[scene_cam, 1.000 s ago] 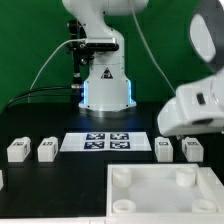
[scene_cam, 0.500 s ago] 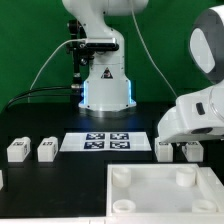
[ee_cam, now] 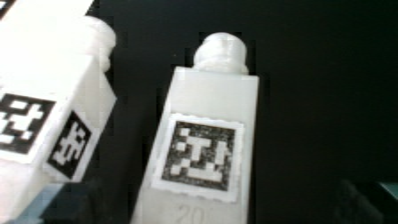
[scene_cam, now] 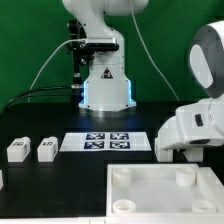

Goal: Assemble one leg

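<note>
I will next pick up the leg with my gripper by its tagged square body point(ee_cam: 196, 172), so its rounded peg stays free to go into the panel's corner socket.
Two legs point(scene_cam: 17, 150) point(scene_cam: 47, 149), white stubby blocks with marker tags, lie flat at the exterior view's left. My gripper point(scene_cam: 184, 148) hangs low at the exterior view's right, and the hand hides the legs under it. In the wrist view one leg point(ee_cam: 214, 140) lies lengthwise straight under my gripper point(ee_cam: 210, 208), its tag facing up. A second leg point(ee_cam: 54, 110) lies close beside it. The dark fingers barely show at the frame's edge, wide apart on either side of the centred leg, not touching it. The gripper is open and empty.
The marker board point(scene_cam: 105, 142) lies flat in the middle, in front of the robot base point(scene_cam: 105, 85). The large white square panel with round corner sockets point(scene_cam: 160, 195) lies at the front right, just in front of my gripper.
My hand has moved straight down over the two right-hand legs, which it now hides. Nothing else has moved.
</note>
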Tool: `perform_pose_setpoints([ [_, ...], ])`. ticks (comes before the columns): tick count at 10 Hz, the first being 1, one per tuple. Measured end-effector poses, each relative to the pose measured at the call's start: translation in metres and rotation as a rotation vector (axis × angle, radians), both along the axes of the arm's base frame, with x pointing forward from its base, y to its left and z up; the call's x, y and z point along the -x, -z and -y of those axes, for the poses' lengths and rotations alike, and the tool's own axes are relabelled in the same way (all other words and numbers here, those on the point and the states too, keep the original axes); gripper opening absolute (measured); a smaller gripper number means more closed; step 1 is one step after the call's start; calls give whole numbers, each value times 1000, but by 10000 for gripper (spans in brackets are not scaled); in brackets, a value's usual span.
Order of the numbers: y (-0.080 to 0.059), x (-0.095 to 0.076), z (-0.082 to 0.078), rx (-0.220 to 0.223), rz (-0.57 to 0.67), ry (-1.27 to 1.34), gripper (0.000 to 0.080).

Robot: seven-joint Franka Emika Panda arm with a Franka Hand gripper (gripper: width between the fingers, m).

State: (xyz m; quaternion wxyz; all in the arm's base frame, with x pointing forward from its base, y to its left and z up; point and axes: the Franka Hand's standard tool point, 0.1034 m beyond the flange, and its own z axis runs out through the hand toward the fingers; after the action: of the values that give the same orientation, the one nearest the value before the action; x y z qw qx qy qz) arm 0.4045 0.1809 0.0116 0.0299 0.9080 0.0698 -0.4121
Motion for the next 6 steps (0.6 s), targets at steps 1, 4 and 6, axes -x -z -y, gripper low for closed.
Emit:
perform_pose_setpoints([
  [1,1,1,0,1,-2,0,649],
  [4,3,4,0,-1,0,0,520],
  [6,3,4,0,0,0,0,368],
])
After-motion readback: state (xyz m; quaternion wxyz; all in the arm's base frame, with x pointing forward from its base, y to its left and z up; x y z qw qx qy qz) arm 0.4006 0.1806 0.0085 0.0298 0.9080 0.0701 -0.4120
